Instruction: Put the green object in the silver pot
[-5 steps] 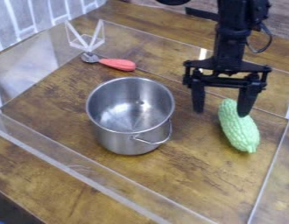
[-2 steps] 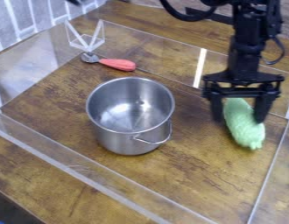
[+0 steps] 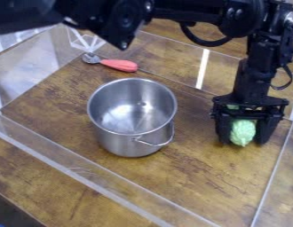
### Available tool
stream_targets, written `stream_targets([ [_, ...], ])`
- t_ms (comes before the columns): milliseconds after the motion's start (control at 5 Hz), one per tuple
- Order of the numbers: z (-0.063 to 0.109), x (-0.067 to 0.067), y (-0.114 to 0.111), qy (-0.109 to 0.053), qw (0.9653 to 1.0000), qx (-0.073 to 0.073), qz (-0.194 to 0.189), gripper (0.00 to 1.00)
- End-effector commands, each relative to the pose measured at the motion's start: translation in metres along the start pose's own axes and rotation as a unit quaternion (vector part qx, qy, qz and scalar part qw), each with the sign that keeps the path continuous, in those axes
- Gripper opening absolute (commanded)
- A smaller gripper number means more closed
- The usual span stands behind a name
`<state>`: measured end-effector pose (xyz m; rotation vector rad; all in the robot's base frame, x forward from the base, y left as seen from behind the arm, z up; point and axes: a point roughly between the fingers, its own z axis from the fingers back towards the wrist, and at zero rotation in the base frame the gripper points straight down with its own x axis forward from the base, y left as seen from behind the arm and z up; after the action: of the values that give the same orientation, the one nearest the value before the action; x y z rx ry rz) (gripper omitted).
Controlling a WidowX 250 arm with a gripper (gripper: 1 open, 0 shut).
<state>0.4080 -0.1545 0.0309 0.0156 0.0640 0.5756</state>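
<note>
The black fingertips reach down to the wooden table on either side of the green object, so it is time to close now, as closing would catch it.
The green object (image 3: 242,133), a light-green bumpy toy vegetable, lies on the wooden table at the right. My gripper (image 3: 246,131) points straight down over it, open, with one black finger on each side of it. Only the object's lower part shows between the fingers; whether the pads touch it I cannot tell. The silver pot (image 3: 132,115) stands empty at the centre, left of the gripper, its thin wire handle facing the camera.
A red-handled tool with a small silver metal head (image 3: 110,62) lies at the back left. A clear acrylic wall (image 3: 43,142) borders the work area at the left and front. A wooden table (image 3: 196,182) carries everything.
The gripper has moved to the right and come down, from beside the green object to straddling it. The arm now covers more of the upper frame. The pot has not moved.
</note>
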Motion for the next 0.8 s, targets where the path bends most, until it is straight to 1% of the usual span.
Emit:
stream_targets([
  [0,0.022,0.001,-0.012,-0.012,0.9997,-0.017,0.014,1.0],
  [200,0.021,0.008,-0.015,-0.004,0.9999,-0.008,0.01,1.0],
  [400,0.022,0.013,-0.014,0.008,1.0,-0.001,0.005,1.0],
  [600,0.018,0.015,-0.009,0.024,0.9992,0.012,0.031,0.0],
])
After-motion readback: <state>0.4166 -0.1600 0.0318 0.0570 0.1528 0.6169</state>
